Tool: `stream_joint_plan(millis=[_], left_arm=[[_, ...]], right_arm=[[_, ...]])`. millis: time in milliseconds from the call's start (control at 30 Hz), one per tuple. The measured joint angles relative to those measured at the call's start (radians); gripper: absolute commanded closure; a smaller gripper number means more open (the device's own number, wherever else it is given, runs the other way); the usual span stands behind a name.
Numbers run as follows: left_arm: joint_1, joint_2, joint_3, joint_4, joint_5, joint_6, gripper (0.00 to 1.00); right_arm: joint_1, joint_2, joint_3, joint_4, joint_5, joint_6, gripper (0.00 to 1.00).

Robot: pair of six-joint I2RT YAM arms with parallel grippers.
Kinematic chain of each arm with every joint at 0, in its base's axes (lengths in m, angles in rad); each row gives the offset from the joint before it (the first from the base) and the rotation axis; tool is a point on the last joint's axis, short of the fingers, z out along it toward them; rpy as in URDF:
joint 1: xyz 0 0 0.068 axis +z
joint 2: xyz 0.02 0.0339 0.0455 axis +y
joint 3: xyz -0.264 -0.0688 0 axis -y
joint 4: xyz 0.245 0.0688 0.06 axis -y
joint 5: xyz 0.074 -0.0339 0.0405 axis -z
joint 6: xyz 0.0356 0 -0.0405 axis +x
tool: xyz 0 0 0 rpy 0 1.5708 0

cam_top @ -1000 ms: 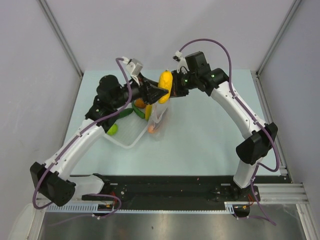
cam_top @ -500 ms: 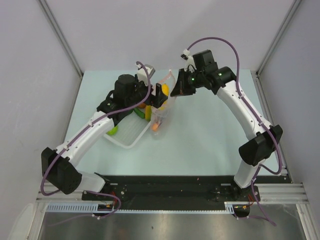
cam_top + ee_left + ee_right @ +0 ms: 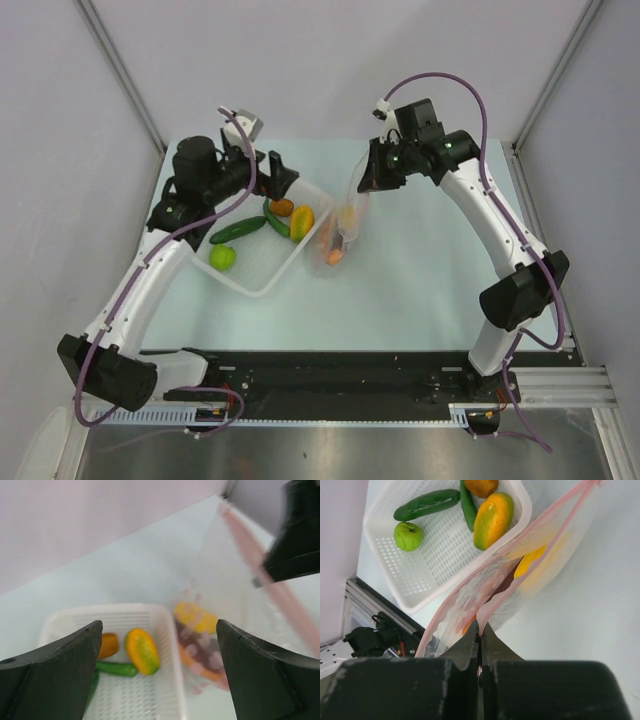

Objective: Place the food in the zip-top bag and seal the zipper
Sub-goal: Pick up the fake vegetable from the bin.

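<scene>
My left gripper grabs the cucumber across its long sides near the middle next, so one end stays free to enter the zip-top bag.
My right gripper is shut on the pink-red zipper edge of the zip-top bag, which hangs open beside the tray. Inside the bag lie a yellow piece, a dark red piece and an orange piece. My left gripper stands open and empty above the tray's far end. In the white tray remain a cucumber, a lime-green ball, a yellow-orange fruit and a small orange piece.
A second thin green piece lies between the cucumber and the yellow-orange fruit. The tray sits left of centre on the pale table. Grey walls close in the back and sides, and a black rail runs along the near edge.
My left gripper opened, let the yellow piece drop into the bag, and drew back left over the tray. The right gripper carried the bag's mouth slightly to the right.
</scene>
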Motion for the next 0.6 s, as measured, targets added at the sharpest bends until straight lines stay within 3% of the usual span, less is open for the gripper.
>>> stream_joint_plan(millis=[167, 267, 600], left_arm=[[0.166, 0.050, 0.008, -0.125, 0.076, 0.188, 0.02], [0.220, 0.120, 0.007, -0.216, 0.113, 0.336, 0.08], [0.233, 0.404, 0.011, -0.326, 0.027, 0.712, 0.15]], right_arm=[[0.045, 0.013, 0.104, -0.070, 0.080, -0.055, 1.00], [0.082, 0.032, 0.225, -0.113, 0.100, -0.097, 1.00], [0.114, 0.089, 0.274, -0.172, 0.100, -0.147, 1.00]])
